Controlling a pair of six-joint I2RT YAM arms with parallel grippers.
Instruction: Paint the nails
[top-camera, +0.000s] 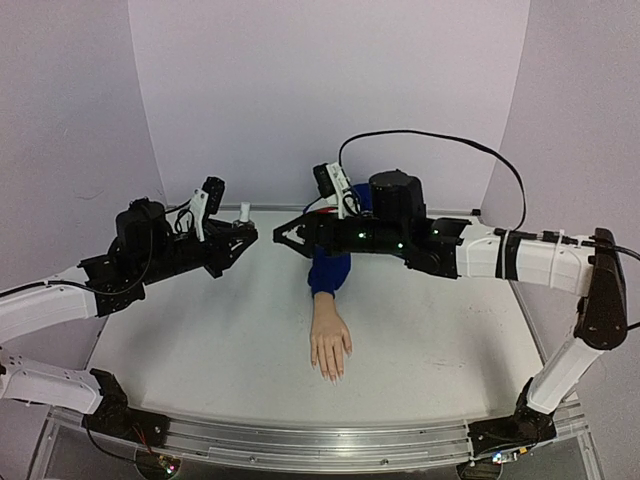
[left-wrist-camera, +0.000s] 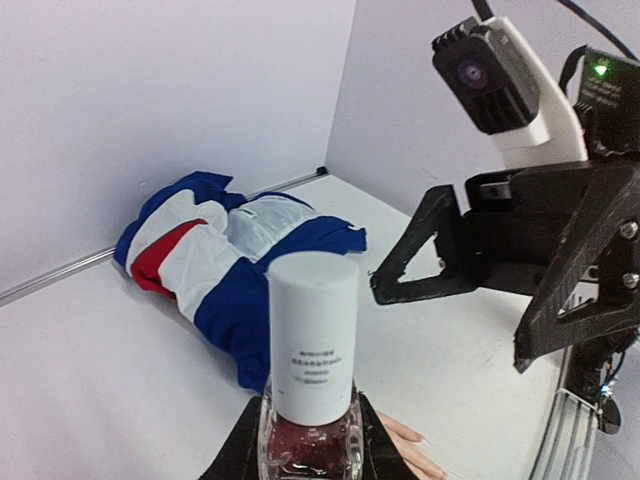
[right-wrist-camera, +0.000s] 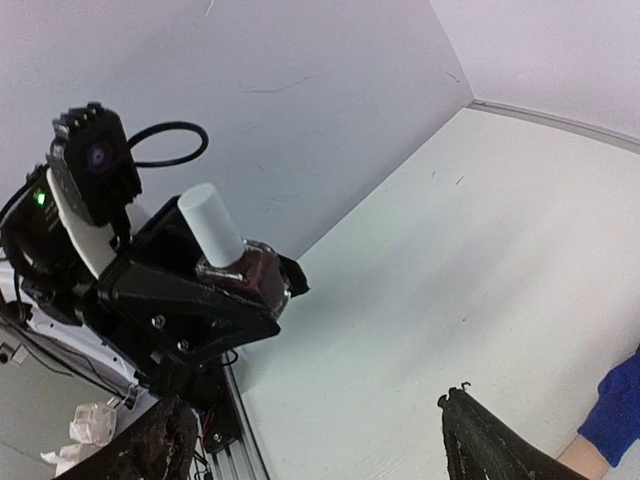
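I should next use my right gripper to grab the polish bottle (left-wrist-camera: 309, 430) by its white cap (left-wrist-camera: 313, 338), across the cap's sides. Then I can twist the cap loose to paint the nails.
A pale mannequin hand (top-camera: 330, 343) lies palm down on the white table (top-camera: 200, 340), its blue sleeve (top-camera: 329, 271) running back under the right arm. The nails (top-camera: 331, 373) are tiny at the fingertips, and their colour is too small to tell. My left gripper (top-camera: 245, 232) is shut on a small polish bottle (left-wrist-camera: 309, 430) of dark red liquid, held upright above the table with its white cap (left-wrist-camera: 313, 335) on. My right gripper (top-camera: 285, 238) hovers just right of the bottle, facing it, open and holding nothing. In the right wrist view its fingers (right-wrist-camera: 478, 440) stand far apart and the bottle (right-wrist-camera: 243, 273) is some way beyond them.
The sleeve belongs to a bunched blue, white and red garment (left-wrist-camera: 215, 245) at the back of the table. White walls (top-camera: 330, 90) close in the back and sides. An aluminium rail (top-camera: 300, 443) runs along the near edge. A black cable (top-camera: 440, 140) loops above the right arm.
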